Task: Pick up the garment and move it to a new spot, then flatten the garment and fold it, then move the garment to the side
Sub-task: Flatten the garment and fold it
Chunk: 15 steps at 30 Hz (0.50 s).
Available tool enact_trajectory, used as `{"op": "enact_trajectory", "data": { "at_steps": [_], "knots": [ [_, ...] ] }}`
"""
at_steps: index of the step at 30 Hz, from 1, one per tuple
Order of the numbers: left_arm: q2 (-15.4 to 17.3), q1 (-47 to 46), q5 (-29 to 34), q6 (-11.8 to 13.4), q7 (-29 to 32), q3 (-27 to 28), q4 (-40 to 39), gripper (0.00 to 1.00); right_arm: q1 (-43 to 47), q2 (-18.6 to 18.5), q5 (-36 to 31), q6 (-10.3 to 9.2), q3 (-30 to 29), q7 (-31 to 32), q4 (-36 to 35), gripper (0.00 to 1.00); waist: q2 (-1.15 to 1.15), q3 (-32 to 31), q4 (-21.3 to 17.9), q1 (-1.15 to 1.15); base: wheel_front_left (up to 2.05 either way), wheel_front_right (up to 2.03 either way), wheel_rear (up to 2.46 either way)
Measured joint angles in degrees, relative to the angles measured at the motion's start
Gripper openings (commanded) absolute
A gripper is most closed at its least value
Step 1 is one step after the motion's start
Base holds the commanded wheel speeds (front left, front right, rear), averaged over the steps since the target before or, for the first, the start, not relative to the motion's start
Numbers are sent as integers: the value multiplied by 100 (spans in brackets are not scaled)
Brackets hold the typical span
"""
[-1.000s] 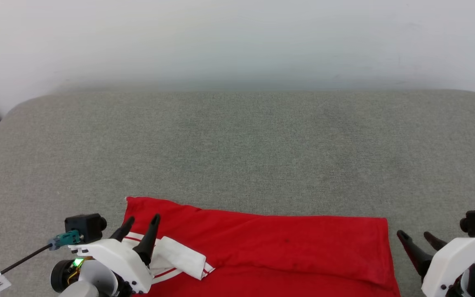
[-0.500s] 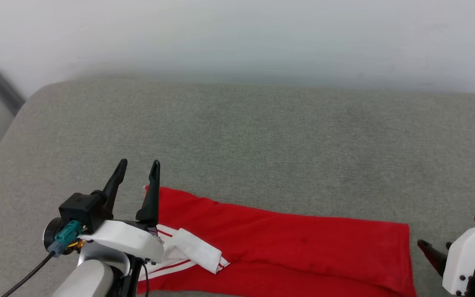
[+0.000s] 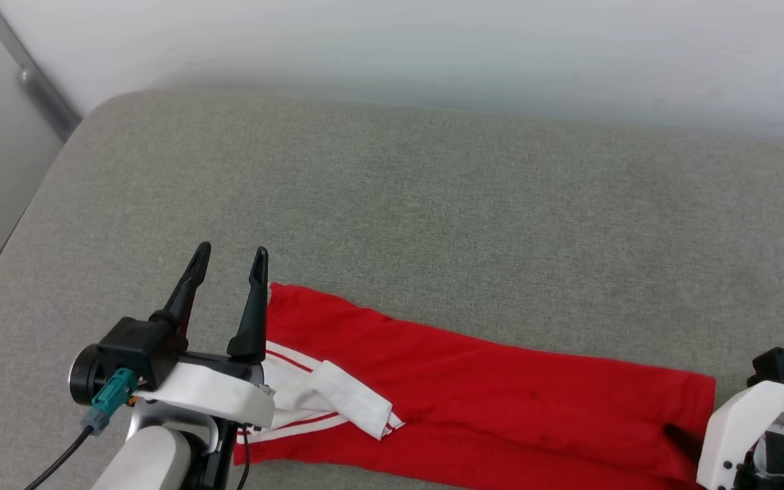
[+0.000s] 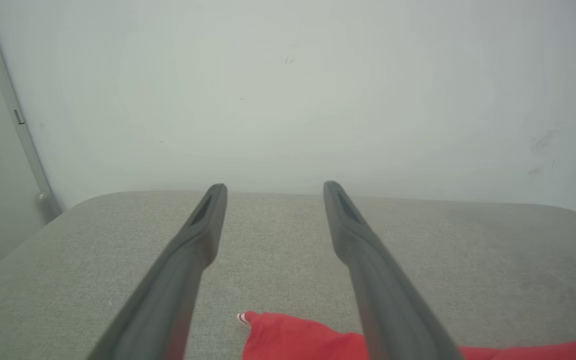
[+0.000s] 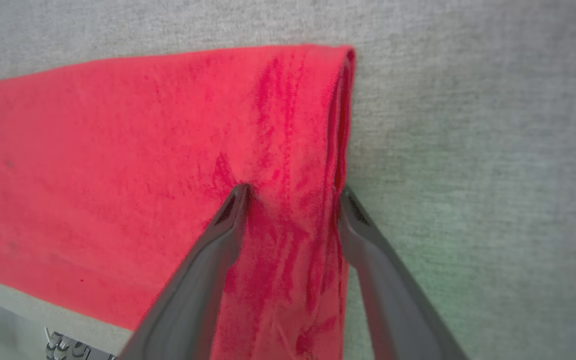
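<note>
The right gripper grabs the long red garment by its hemmed end (image 3: pixel 697 416) next, to fold the garment over toward its striped white trim (image 3: pixel 316 399).
The garment (image 3: pixel 501 401) lies folded into a long red strip along the near edge of the grey cushion, with a white striped-trim sleeve (image 3: pixel 337 401) on top at its left end. My left gripper (image 3: pixel 232 249) is open and raised over that left end, its fingers (image 4: pixel 203 235) holding nothing above the red corner (image 4: pixel 288 340). My right gripper (image 5: pixel 293 191) is open at the garment's right end (image 5: pixel 118 150). One finger presses into the wrinkled cloth and the other stands at the folded edge. Its white wrist housing (image 3: pixel 739 429) sits at the lower right.
The grey upholstered surface (image 3: pixel 433 204) stretches far beyond the garment to a pale wall (image 3: pixel 433 41). Its rounded left edge drops off beside a metal rail (image 3: pixel 31 75) at the upper left.
The head camera has swung, shifting the whole picture. My left gripper has lifted off the sleeve and points upward. My right gripper has moved onto the garment's right end, its jaws narrowing slightly.
</note>
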Motion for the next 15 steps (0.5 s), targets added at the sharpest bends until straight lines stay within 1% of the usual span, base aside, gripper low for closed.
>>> {"op": "enact_trajectory", "data": {
  "at_steps": [5, 8, 11, 15],
  "knots": [
    [-26, 147, 68, -51, 0, 68, 59, 100, -46, -21, 99, 0, 237, -101, 116, 0, 0, -137, -59, 0, 0, 0, 0],
    [-1, 329, 98, -42, -1, 64, 151, 100, -49, -157, 155, 1, 401, -199, 40, 0, 0, -375, -132, 0, 0, 0, 0],
    [18, 470, 69, -16, 1, 87, 231, 100, -51, -256, 175, 1, 409, -229, -29, 0, 0, -525, -195, 0, 0, 0, 0],
    [46, 629, 33, 27, 1, 135, 291, 100, -36, -297, 155, 2, 203, -185, -73, 0, 0, -697, -325, 0, 0, 0, 0]
  ]
}}
